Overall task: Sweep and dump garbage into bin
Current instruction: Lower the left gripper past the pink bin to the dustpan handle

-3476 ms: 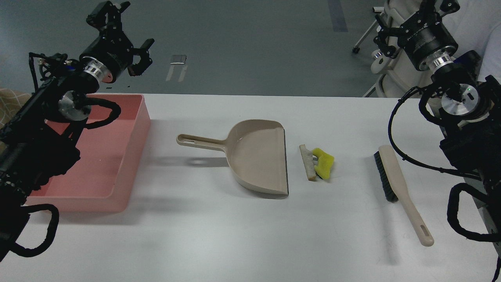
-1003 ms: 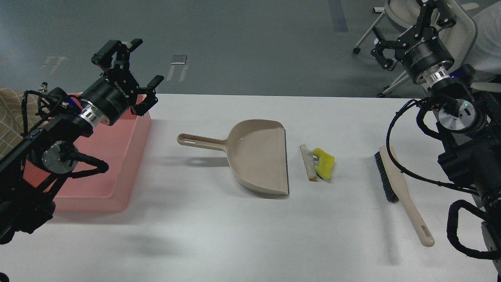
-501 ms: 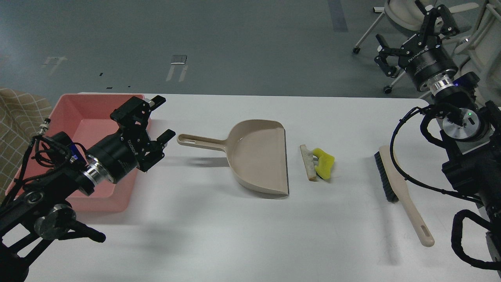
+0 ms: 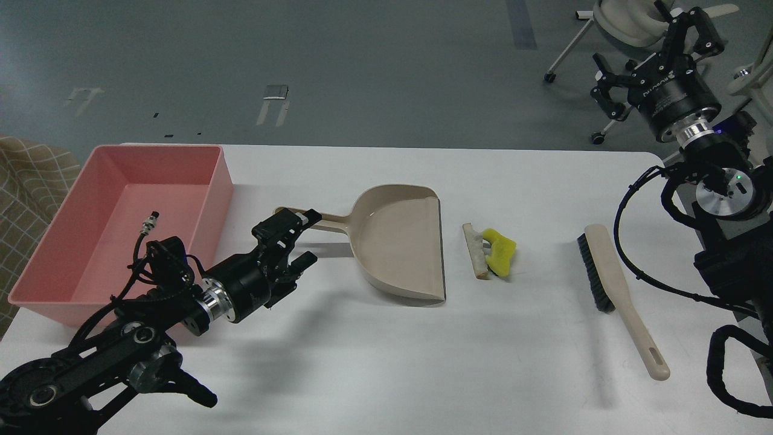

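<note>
My right gripper grabs the beige brush by its wooden handle (image 4: 638, 330) next, to sweep the yellow scrap (image 4: 501, 251) into the dustpan.
The yellow scrap (image 4: 501, 251) and the pale off-white wedge (image 4: 476, 250) lie touching on the white table, just right of the beige dustpan (image 4: 401, 243). The dustpan's handle (image 4: 329, 221) points left. My left gripper (image 4: 297, 239) is open, low over the table, its fingers close to the handle's left end. The pink bin (image 4: 127, 223) stands at the far left, empty. The beige brush (image 4: 616, 290) with black bristles lies at the right. My right gripper (image 4: 655, 51) is open, raised beyond the table's far right corner.
The white table (image 4: 386, 362) spreads in front of the dustpan and brush. Chairs on castors (image 4: 616, 24) stand past the far right edge. A checked beige cloth (image 4: 33, 175) shows at the far left beside the bin.
</note>
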### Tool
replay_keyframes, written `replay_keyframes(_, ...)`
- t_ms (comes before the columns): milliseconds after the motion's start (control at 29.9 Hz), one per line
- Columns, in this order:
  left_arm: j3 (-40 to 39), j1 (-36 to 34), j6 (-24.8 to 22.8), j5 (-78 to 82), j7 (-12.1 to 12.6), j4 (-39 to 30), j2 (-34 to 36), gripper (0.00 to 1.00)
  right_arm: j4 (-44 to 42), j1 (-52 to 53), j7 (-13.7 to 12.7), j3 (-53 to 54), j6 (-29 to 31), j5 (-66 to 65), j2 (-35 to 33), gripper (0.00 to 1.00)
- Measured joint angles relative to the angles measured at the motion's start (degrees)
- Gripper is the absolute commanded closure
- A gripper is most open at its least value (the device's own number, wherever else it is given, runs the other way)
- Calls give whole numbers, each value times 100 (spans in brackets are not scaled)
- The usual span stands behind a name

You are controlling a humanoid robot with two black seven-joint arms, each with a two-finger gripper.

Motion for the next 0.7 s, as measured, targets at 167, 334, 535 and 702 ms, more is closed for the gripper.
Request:
replay_keyframes(167, 119, -205, 215, 2, 25, 786, -537, 7, 5, -12, 0, 7, 0, 0, -46, 0)
replay_keyframes(334, 121, -311, 289, 2, 25, 1164, -751, 7, 6, -32, 0, 10, 0, 0, -92, 0)
replay_keyframes(535, 65, -494, 349, -21, 3, 1428, -845, 7, 6, -47, 3, 13, 0, 0, -79, 0)
replay_keyframes(702, 15, -714, 353, -72, -52, 1861, -847, 7, 11, -49, 3, 15, 0, 0, -71, 0)
